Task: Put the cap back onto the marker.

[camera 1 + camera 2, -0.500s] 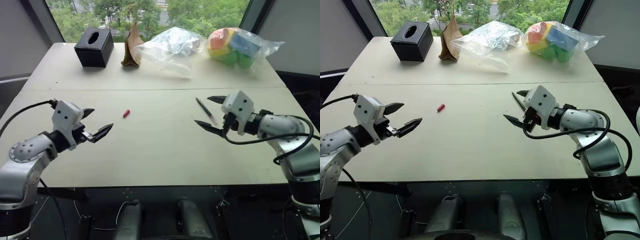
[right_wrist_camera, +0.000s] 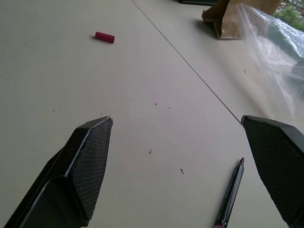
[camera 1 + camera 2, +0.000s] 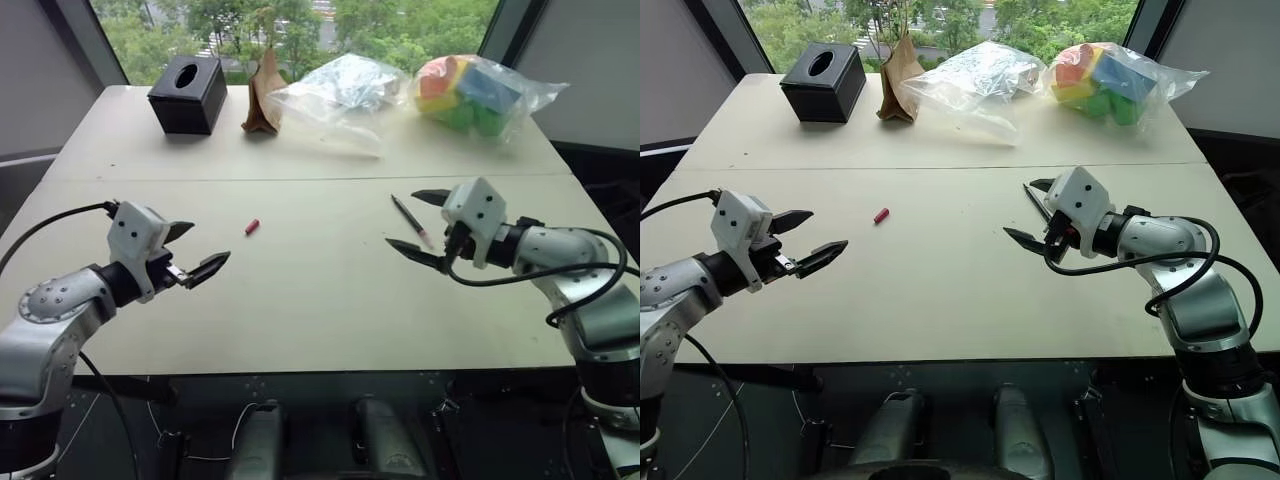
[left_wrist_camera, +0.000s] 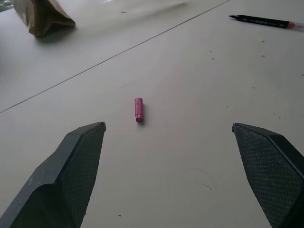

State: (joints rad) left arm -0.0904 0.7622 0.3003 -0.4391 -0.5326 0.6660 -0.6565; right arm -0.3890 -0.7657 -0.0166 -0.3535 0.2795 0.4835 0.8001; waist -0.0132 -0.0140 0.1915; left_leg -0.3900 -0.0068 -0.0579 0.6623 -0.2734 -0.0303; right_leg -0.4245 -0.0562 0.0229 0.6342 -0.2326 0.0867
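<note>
My right gripper takes hold of the marker by its dark body (image 3: 407,214) next, behind the marker's uncapped inked tip (image 3: 393,197), to put the cap back on.
The small red-pink cap (image 3: 253,227) lies alone on the pale table, left of centre. My left gripper (image 3: 196,250) hovers open just short of it, nearer the front edge, and the cap (image 4: 138,109) lies ahead between its two fingers. The thin dark marker (image 3: 411,220) lies uncapped on the right half of the table, tip pointing away. My right gripper (image 3: 418,226) hangs open over it, one finger on each side. In the right wrist view the marker (image 2: 230,193) lies close by and the cap (image 2: 104,37) far off.
Along the far edge stand a black tissue box (image 3: 188,94), a crumpled brown paper bag (image 3: 263,95), a clear plastic bag (image 3: 340,92) and a bag of coloured blocks (image 3: 470,90). A seam (image 3: 300,180) runs across the table.
My left gripper has edged slightly toward the cap. The right gripper has edged slightly left and away; the cap and the marker have stayed put.
</note>
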